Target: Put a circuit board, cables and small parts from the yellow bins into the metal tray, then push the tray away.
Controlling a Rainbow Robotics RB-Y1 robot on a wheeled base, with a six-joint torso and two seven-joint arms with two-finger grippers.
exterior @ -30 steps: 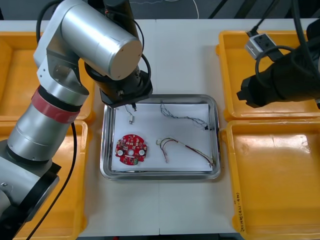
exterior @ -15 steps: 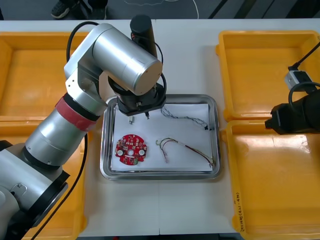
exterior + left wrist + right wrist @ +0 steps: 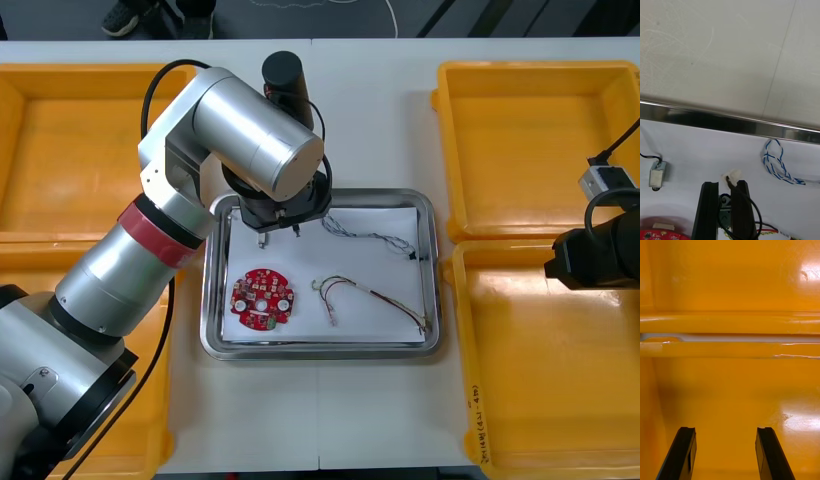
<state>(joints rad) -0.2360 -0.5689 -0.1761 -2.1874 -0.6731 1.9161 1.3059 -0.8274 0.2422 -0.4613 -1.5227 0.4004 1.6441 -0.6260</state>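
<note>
I need to push the tray away next, so my right gripper should grab it by its narrow shiny rim (image 3: 325, 350), because the tray's flat bed is far wider than my fingers.
My left gripper (image 3: 280, 228) hangs over the far left part of the metal tray (image 3: 432, 215), white inside. In the left wrist view the left gripper (image 3: 724, 184) is shut on a small metal part with a black cable (image 3: 753, 214) whose white plug (image 3: 732, 174) sticks out past the fingertips. A small metal part (image 3: 657, 179) lies beside the fingers, and the twisted blue and white cable (image 3: 775, 168) lies on their other side. The round red circuit board (image 3: 264, 298) and a red and yellow cable (image 3: 370, 294) lie nearer in the tray. My right gripper (image 3: 725, 453) is open over a bare bin floor.
Yellow bins stand in pairs on the left (image 3: 70, 150) and the right (image 3: 530, 130). The right arm (image 3: 600, 255) sits at the right edge over the rims between the two right bins (image 3: 730, 324). Bare table lies beyond the tray's far rim (image 3: 733, 122).
The left arm swung right along the tray's far side and then almost stopped. The right arm pulled back toward the right edge of the table.
</note>
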